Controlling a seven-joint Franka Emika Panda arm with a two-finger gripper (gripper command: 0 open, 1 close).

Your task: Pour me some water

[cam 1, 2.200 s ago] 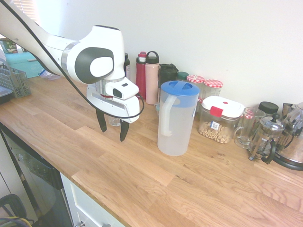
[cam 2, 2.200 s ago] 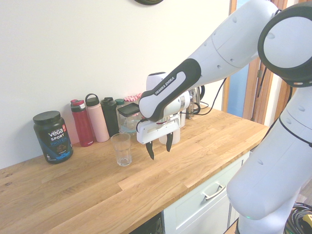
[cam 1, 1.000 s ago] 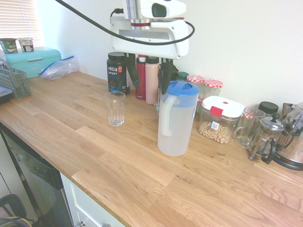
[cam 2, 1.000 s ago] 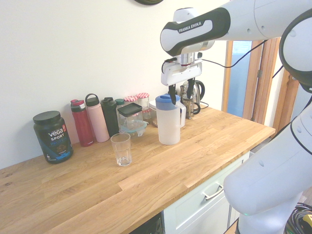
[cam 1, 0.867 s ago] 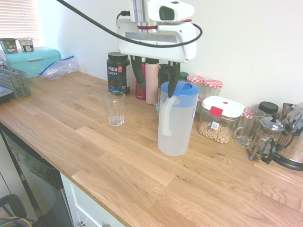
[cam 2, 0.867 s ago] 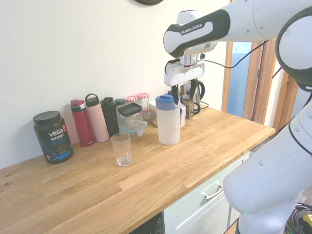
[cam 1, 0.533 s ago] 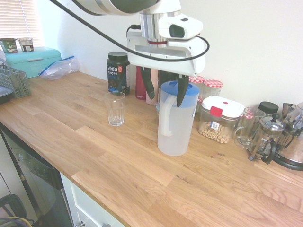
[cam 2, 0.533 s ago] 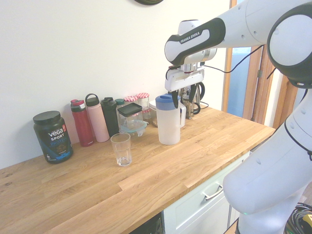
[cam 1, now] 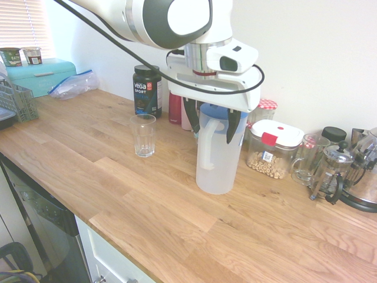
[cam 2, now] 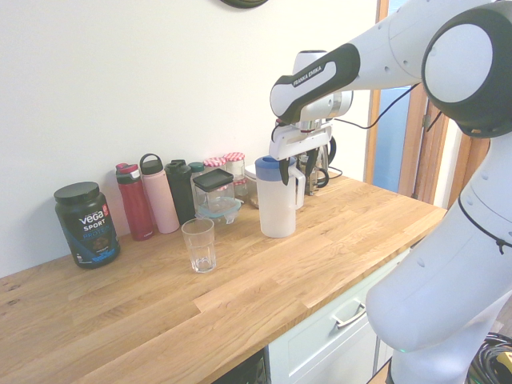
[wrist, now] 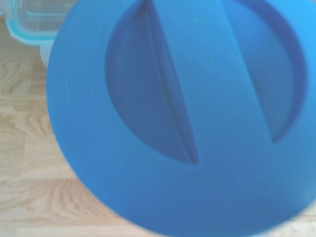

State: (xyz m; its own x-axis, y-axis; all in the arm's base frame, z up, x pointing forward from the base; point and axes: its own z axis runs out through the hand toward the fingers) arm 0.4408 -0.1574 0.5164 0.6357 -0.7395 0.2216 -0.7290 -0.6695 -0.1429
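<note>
My gripper is to grab the pitcher by its white handle [cam 2: 300, 186] next, so that it can pour into the glass [cam 2: 200, 245].
A translucent white pitcher [cam 1: 218, 159] with a blue lid [wrist: 187, 118] and a white handle [cam 1: 204, 144] stands upright on the wooden counter [cam 1: 177, 224]; no water shows in it. My gripper [cam 1: 211, 125] hangs open right over it, one dark finger on each side of the pitcher's top. In the second exterior view the gripper [cam 2: 290, 164] sits at the lid of the pitcher [cam 2: 277, 204]. The lid fills the wrist view. An empty clear drinking glass [cam 1: 143, 135] stands to the pitcher's left, also seen as the glass [cam 2: 199, 245] in the second exterior view.
Along the wall stand a dark protein tub [cam 1: 147, 90], bottles [cam 2: 160, 204], red-lidded jars [cam 1: 265, 109], a clear food box [cam 1: 274, 148], a glass mug [cam 1: 309, 158], a French press [cam 1: 333, 171] and a kettle [cam 1: 365, 188]. A dish rack [cam 1: 16, 100] sits far left.
The gripper has swung from beside the glass up and across to the pitcher, then come down so its open fingers straddle the lid. Pitcher and glass have not moved.
</note>
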